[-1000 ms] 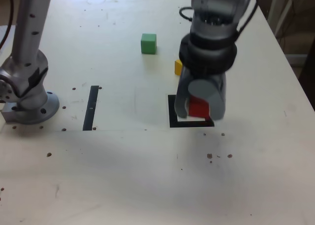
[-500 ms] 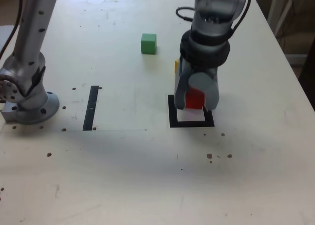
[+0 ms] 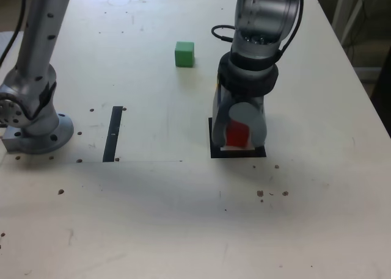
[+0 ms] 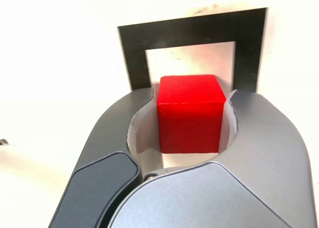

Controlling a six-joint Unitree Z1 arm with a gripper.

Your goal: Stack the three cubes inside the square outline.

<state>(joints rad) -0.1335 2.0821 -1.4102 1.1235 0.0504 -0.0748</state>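
The red cube's lower edge sits low inside the square outline in the exterior view, so it is now time for my gripper to open.
My gripper [image 3: 238, 142] is shut on the red cube [image 3: 237, 134], held low over the square outline [image 3: 213, 151]. In the wrist view the red cube [image 4: 189, 118] sits between the two grey jaws of the gripper [image 4: 192, 96], over the near part of the outline's pale centre, with the black frame [image 4: 194, 31] beyond it. I cannot tell whether the cube touches the table. The green cube [image 3: 184, 54] stands alone farther back, toward the exterior view's left. The yellow cube is hidden behind the arm.
A straight black strip [image 3: 113, 133] lies on the table to the exterior view's left of the outline. A grey arm base and post [image 3: 35, 124] stand at the far left. The table's right edge [image 3: 366, 96] runs close behind the arm.
The gripper has carried the red cube toward the exterior view's left and lower, from the outline's right edge to over its centre. The yellow cube has slipped out of sight behind the arm.
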